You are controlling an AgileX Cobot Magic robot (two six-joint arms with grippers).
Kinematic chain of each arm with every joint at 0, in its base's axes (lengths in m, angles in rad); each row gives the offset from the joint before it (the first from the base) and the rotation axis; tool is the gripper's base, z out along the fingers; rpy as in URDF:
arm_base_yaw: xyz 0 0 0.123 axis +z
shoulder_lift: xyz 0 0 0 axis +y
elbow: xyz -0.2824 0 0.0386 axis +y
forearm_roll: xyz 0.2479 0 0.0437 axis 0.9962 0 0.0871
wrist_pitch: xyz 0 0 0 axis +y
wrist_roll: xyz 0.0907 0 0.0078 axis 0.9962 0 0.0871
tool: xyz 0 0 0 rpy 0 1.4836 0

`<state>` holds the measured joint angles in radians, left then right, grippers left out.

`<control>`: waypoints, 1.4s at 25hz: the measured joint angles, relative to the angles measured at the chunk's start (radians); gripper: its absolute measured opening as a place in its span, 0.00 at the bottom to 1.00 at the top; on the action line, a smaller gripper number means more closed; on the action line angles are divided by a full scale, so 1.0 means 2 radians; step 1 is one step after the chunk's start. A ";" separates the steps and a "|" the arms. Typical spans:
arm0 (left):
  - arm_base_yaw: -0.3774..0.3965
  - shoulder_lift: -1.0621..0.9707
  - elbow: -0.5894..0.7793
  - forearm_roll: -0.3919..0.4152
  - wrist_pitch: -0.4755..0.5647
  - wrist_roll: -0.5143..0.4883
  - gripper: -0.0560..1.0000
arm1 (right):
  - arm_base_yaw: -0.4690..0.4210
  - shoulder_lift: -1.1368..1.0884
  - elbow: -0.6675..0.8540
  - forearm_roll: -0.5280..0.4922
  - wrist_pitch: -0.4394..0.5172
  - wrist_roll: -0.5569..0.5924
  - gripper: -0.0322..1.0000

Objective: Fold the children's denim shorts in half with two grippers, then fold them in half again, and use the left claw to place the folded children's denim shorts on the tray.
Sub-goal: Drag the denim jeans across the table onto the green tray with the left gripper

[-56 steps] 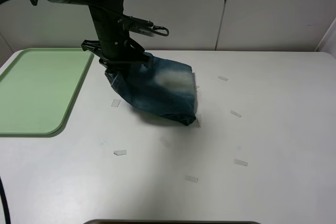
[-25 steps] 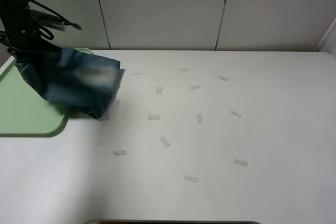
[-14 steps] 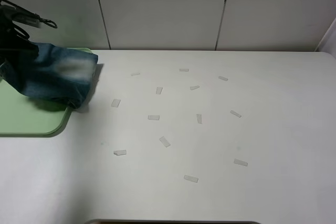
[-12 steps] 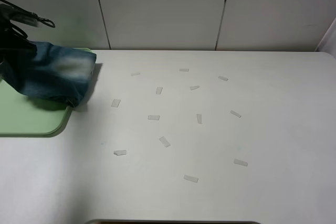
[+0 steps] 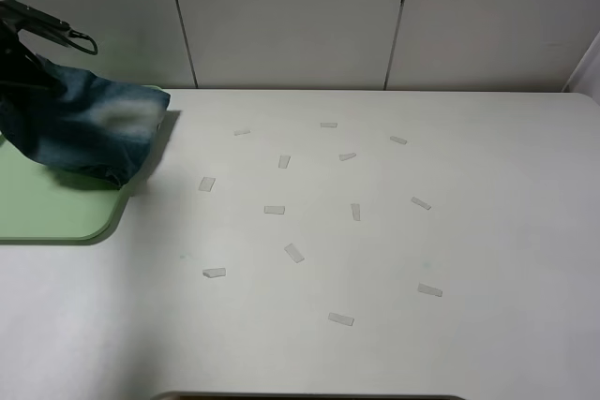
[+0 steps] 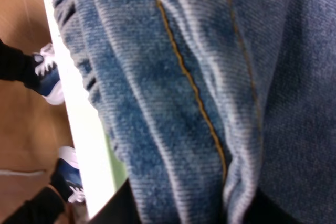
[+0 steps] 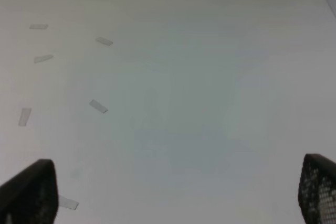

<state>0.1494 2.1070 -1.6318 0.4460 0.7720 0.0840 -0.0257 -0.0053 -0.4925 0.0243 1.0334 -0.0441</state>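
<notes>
The shorts' faded end (image 5: pixel 133 117) overhangs the tray's rim, shading the table. The shorts should move about 4 cm across, farther in over the tray next, before my left gripper releases them.
The children's denim shorts (image 5: pixel 89 128) hang as a folded blue bundle with a whitish faded patch, over the far right corner of the light-green tray (image 5: pixel 56 213). The left claw (image 5: pixel 19 58) is at the picture's left edge, shut on the bundle's upper end, and mostly cut off. In the left wrist view the denim (image 6: pixel 199 77) fills the frame, with a black finger (image 6: pixel 118 211) showing at its edge. My right gripper (image 7: pixel 168 192) is open over bare table, with its two mesh-textured fingertips wide apart. It does not appear in the exterior high view.
Several small clear tape strips (image 5: pixel 274 210) are scattered over the middle of the white table (image 5: pixel 394 259). White wall panels stand behind it. The left wrist view shows the table's edge, the brown floor and a person's shoes (image 6: pixel 50 80) beyond it.
The left claw has carried the shorts from the middle of the table leftward to above the tray's corner. In the last half second they drifted slightly further left and up.
</notes>
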 joint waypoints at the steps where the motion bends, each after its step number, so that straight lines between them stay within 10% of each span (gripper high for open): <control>1: 0.001 0.000 0.000 0.002 -0.001 0.000 0.27 | 0.000 0.000 0.000 0.000 0.000 0.000 0.70; 20: 0.052 0.000 0.004 -0.043 -0.018 0.001 0.28 | 0.000 0.000 0.000 0.000 0.000 0.000 0.70; 26: 0.052 0.000 0.004 -0.034 -0.046 0.001 0.89 | 0.000 0.000 0.000 0.000 0.000 0.000 0.70; 35: 0.052 -0.007 0.004 -0.027 -0.038 0.001 0.99 | 0.000 0.000 0.000 0.000 0.000 0.000 0.70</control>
<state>0.2535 2.0928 -1.6231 0.3914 0.6955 0.0865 -0.0257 -0.0053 -0.4925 0.0243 1.0334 -0.0441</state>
